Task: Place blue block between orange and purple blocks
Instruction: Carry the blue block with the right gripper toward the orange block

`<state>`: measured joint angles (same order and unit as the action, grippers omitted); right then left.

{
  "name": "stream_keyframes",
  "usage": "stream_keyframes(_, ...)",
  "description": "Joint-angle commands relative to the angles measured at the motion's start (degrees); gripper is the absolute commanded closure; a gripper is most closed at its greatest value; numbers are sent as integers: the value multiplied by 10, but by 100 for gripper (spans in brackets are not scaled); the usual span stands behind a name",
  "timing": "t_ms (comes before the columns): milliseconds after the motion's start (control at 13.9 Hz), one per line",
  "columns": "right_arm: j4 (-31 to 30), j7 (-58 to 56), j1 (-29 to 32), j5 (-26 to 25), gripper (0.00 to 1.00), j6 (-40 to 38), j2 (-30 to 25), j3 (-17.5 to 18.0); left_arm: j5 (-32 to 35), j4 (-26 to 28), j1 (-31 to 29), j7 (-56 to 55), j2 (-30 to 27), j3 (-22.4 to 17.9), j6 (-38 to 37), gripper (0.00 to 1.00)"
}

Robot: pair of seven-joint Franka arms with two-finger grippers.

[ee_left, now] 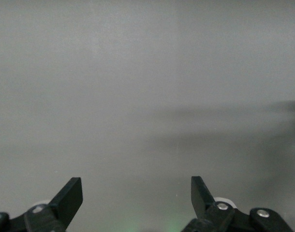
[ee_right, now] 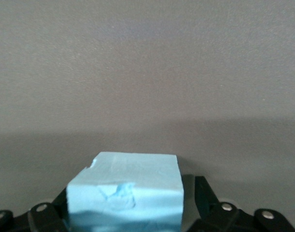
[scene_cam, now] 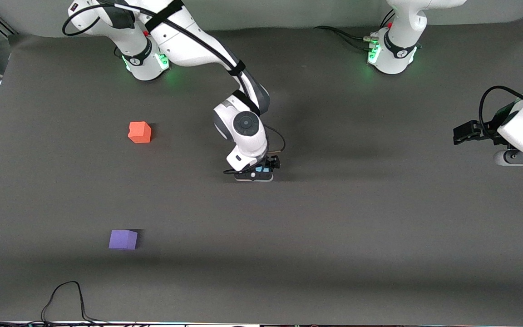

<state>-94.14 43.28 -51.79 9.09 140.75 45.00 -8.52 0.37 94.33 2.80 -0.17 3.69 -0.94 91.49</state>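
Note:
My right fingers are low at the mat around the blue block's sides. Closing now would hold it.
The blue block (ee_right: 128,186) rests on the grey table mat near its middle, and only a sliver of the blue block (scene_cam: 265,169) shows in the front view. My right gripper (scene_cam: 261,171) is down at the mat, open, with a finger on each side of the block and a small gap at one finger (ee_right: 201,193). The orange block (scene_cam: 139,132) and the purple block (scene_cam: 123,239) sit toward the right arm's end, the purple one nearer the front camera. My left gripper (scene_cam: 463,134) waits open and empty (ee_left: 137,188) over the left arm's end.
A black cable (scene_cam: 66,297) loops on the mat at the front edge, near the purple block. The two arm bases (scene_cam: 145,63) (scene_cam: 393,56) stand along the table's back edge. Bare mat lies between the orange and purple blocks.

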Motion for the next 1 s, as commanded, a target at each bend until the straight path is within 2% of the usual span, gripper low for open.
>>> stream_keyframes(0,15,15,-5,-3,0,5,11,-5,1,-5,9,8,-2,-7,-12,0)
stream_keyframes(72,15,15,-5,-3,2,5,11,-5,1,-5,9,8,-2,-8,-12,0)
stream_keyframes(143,15,15,-6,-3,8,5,10,-5,1,-5,9,8,-2,-7,-12,0)
stream_keyframes(215,16,17,-10,-4,21,4,7,-5,1,-5,9,8,-1,-8,-12,0)
stream_keyframes(287,15,17,-12,-4,41,1,4,-5,1,-5,9,8,0,-8,-10,0)
stream_keyframes(430,16,17,-11,-4,59,-6,-4,-6,1,-5,10,8,-1,-7,-10,0)
stream_keyframes(645,28,11,-9,-5,59,-69,-31,-9,2,-5,10,8,-2,-7,-3,0)
stream_keyframes(932,51,-20,1,-5,59,-214,-130,-16,5,-5,11,8,-5,-7,4,0)
